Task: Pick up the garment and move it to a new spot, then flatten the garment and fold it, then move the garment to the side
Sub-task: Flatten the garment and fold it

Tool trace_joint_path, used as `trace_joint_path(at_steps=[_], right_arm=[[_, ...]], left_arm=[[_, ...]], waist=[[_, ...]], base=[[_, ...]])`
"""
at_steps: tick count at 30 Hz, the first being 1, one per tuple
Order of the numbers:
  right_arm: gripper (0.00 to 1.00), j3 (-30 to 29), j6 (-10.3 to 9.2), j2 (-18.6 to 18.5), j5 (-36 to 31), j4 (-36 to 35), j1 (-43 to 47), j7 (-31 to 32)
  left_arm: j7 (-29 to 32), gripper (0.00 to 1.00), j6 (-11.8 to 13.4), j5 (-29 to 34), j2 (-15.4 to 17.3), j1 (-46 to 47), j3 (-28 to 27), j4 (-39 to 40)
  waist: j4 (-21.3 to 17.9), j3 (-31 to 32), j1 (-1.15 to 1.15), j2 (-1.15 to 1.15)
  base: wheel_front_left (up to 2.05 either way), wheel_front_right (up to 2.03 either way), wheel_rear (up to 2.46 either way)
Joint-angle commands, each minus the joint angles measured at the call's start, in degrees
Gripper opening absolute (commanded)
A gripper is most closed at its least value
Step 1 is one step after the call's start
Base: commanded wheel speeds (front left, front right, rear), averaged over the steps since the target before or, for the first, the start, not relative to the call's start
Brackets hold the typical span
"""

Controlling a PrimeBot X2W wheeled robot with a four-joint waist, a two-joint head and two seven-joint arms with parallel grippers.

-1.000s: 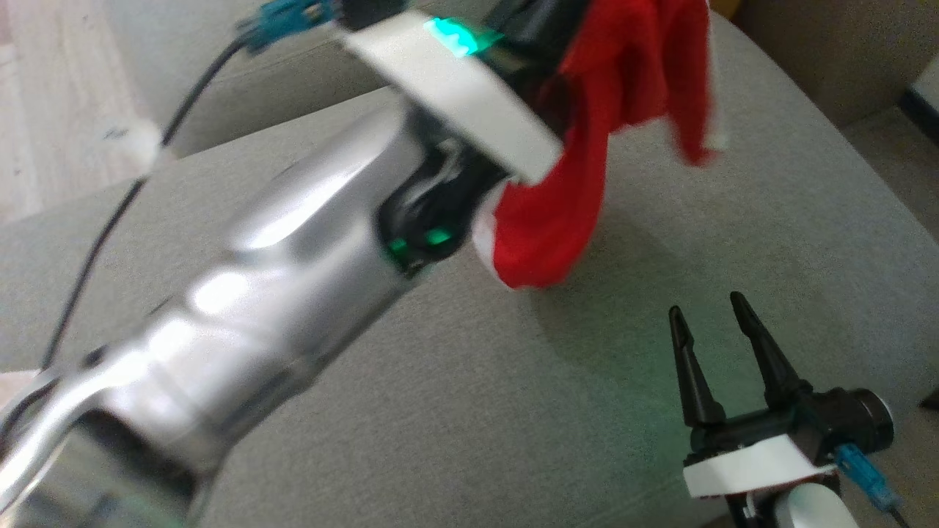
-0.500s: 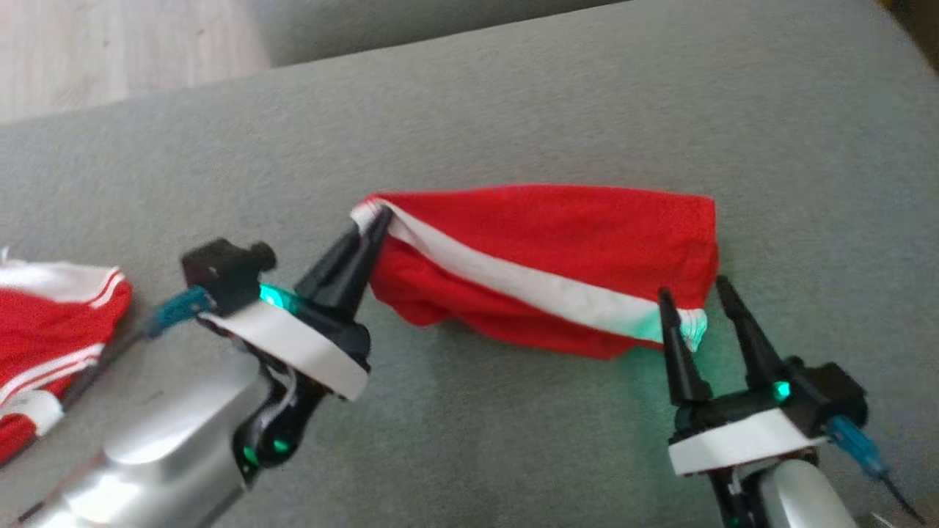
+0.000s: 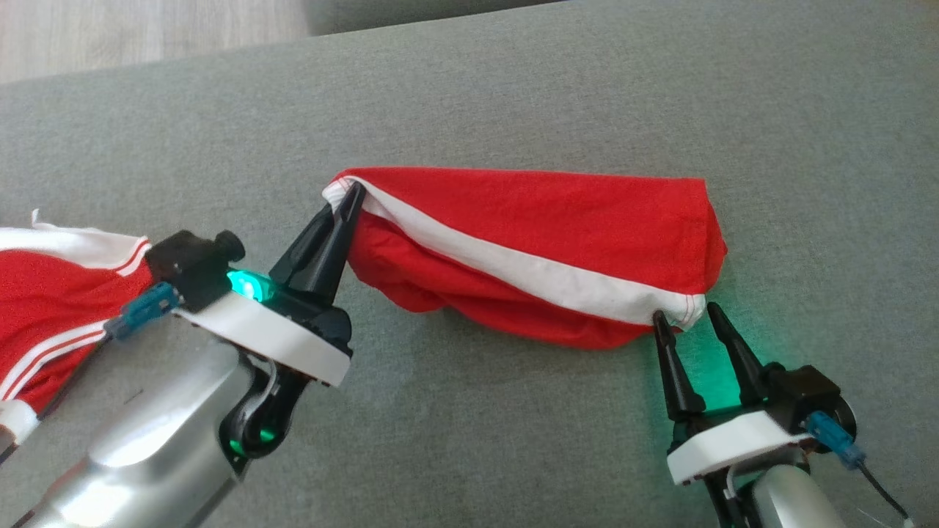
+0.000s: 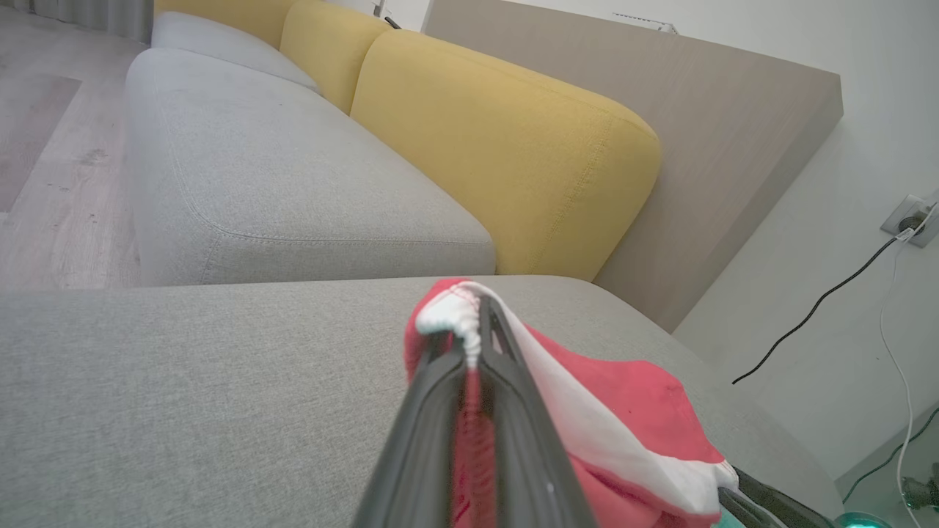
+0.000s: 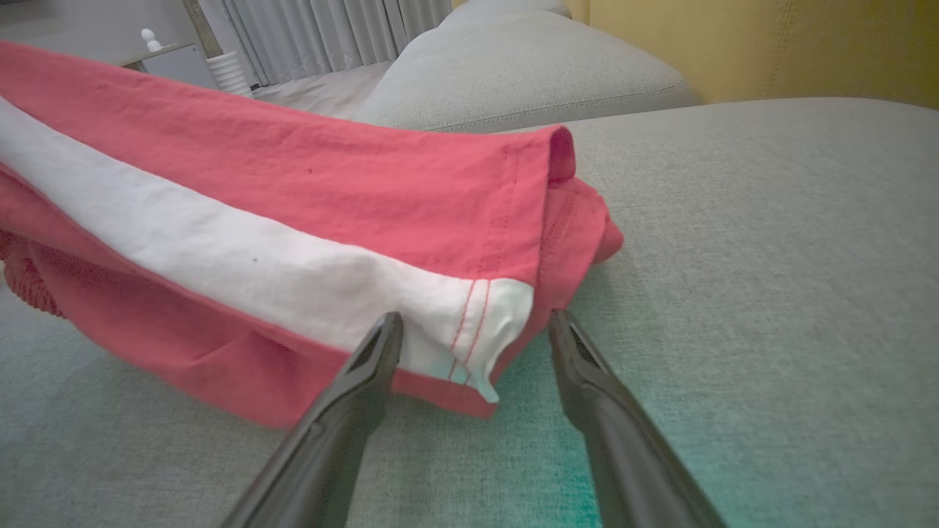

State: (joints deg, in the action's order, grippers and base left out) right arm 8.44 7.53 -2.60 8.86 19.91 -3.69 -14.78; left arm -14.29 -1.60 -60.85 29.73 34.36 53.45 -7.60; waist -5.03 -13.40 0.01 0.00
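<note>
My right gripper needs to pinch the garment next by its white hem corner (image 3: 686,308). That corner hangs free while the rest of the garment sags onto the cushion (image 3: 440,295).
A red garment (image 3: 557,235) with a white side stripe lies stretched across the grey sofa cushion (image 3: 513,95). My left gripper (image 3: 355,192) is shut on its white waistband corner at the left end, lifting it slightly; the left wrist view shows the band (image 4: 458,315) pinched between the fingers. My right gripper (image 3: 686,314) is open at the garment's right lower corner. In the right wrist view the white hem corner (image 5: 484,330) hangs between the two spread fingertips (image 5: 387,330), at my right gripper (image 5: 473,323). The garment (image 5: 293,191) sags onto the cushion.
A second red garment with thin white stripes (image 3: 51,308) lies at the left edge of the cushion, partly behind my left arm. Yellow back cushions (image 4: 506,147) and another grey seat (image 4: 279,169) stand beyond. Wooden floor (image 3: 147,29) lies past the cushion's far edge.
The head camera swung from a blurred close view of the left arm holding the hanging garment to the cushion. The garment now lies stretched out, and my right gripper has closed in on its corner.
</note>
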Motion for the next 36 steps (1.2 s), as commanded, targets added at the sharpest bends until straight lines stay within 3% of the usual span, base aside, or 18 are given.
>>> trace_joint_path(at_steps=[1, 5, 6, 7, 8, 9, 16, 19, 22, 26, 27, 30, 33, 36], right_arm=[[1.0, 1.2, -0.04, -0.3, -0.4, -1.3, -1.4, -0.2], [1.0, 1.7, -0.04, -0.3, -0.3, -1.0, -1.5, -0.2], [0.82, 1.9, -0.04, -0.3, -0.4, -1.3, -1.6, -0.2], [0.54, 2.0, -0.04, -0.3, -0.5, -1.5, -1.6, -0.2], [0.2, 2.1, -0.04, -0.3, -0.6, -1.7, -1.6, -0.2], [0.0, 2.3, -0.04, -0.3, -0.7, -2.1, -1.7, -0.2], [0.0, -1.1, -0.04, -0.4, -0.8, -9.3, -2.8, -0.2], [0.0, -4.4, -0.04, -0.3, -0.7, -14.9, -6.3, -0.2], [0.0, -6.8, -0.04, -0.9, -1.6, -18.0, -13.3, -0.2], [0.0, -10.2, -0.04, -5.2, -2.8, -17.6, -26.5, -0.2], [0.0, -11.7, -0.04, -7.9, -2.6, -16.0, -34.1, -0.2], [0.0, -14.4, -0.04, -11.1, -2.6, -14.6, -44.2, -0.2], [0.0, -16.3, -0.04, -12.8, -3.4, -15.0, -51.0, -0.2], [0.0, -16.8, -0.04, -13.2, -3.5, -15.7, -52.8, -0.2]], left_arm=[[-0.7, 0.0, -0.3, 0.5, 1.2, 1.2, -3.0, 1.0], [-0.7, 0.0, -0.5, 1.3, 0.9, 0.9, -3.4, 0.6], [-0.7, 0.0, -0.6, 1.4, 0.8, 0.8, -3.4, 0.6], [-0.7, 0.0, -0.7, 1.5, 0.7, 0.8, -3.5, 0.5], [-0.7, 0.0, -0.8, 1.7, 0.7, 0.9, -3.4, 0.5], [-0.7, 0.0, -0.9, 1.8, 0.6, 0.9, -3.4, 0.4], [-0.7, 0.0, -1.9, 4.9, 0.4, 2.4, -4.3, 1.1], [-0.4, 0.0, -0.8, 9.9, 1.0, 7.2, -4.0, 0.2], [0.5, 0.0, -1.7, 12.7, -0.3, 14.2, -4.1, -0.9], [2.7, 0.0, -4.0, 15.7, -4.0, 26.7, -3.5, -5.4], [2.7, 0.0, -4.7, 17.3, -6.5, 33.7, -3.4, -8.7], [0.9, 0.0, -5.2, 20.5, -10.2, 43.2, -4.1, -13.8], [-0.5, 0.0, -5.5, 23.0, -12.8, 49.5, -6.0, -17.1], [-0.7, 0.0, -5.7, 26.3, -14.1, 50.4, -9.7, -15.5]], waist=[[0.1, 0.0, -0.01, 0.0], [0.5, 0.1, -0.01, 0.0], [0.6, 0.1, -0.01, 0.0], [0.6, 0.1, -0.01, 0.0], [0.7, 0.2, -0.01, 0.0], [0.8, 0.2, -0.01, 0.0], [1.4, 0.4, -0.01, 0.0], [1.6, -0.9, -0.01, 0.0], [1.6, -2.8, -0.01, 0.0], [2.0, -6.2, -0.01, 0.0], [2.1, -8.0, -0.01, 0.0], [1.7, -10.0, -0.01, 0.0], [1.0, -11.1, -0.01, 0.0], [0.2, -11.7, -0.01, 0.0]], base=[[0.0, 0.0, 0.0], [0.0, 0.0, 0.0], [0.0, 0.0, 0.0], [0.0, 0.0, 0.0], [0.0, 0.0, 0.0], [0.0, 0.0, 0.0], [0.0, 0.0, 0.0], [0.0, 0.0, 0.0], [0.0, 0.0, 0.0], [0.0, 0.0, 0.0], [0.0, 0.0, 0.0], [0.0, 0.0, 0.0], [0.0, 0.0, 0.0], [0.0, 0.0, 0.0]])
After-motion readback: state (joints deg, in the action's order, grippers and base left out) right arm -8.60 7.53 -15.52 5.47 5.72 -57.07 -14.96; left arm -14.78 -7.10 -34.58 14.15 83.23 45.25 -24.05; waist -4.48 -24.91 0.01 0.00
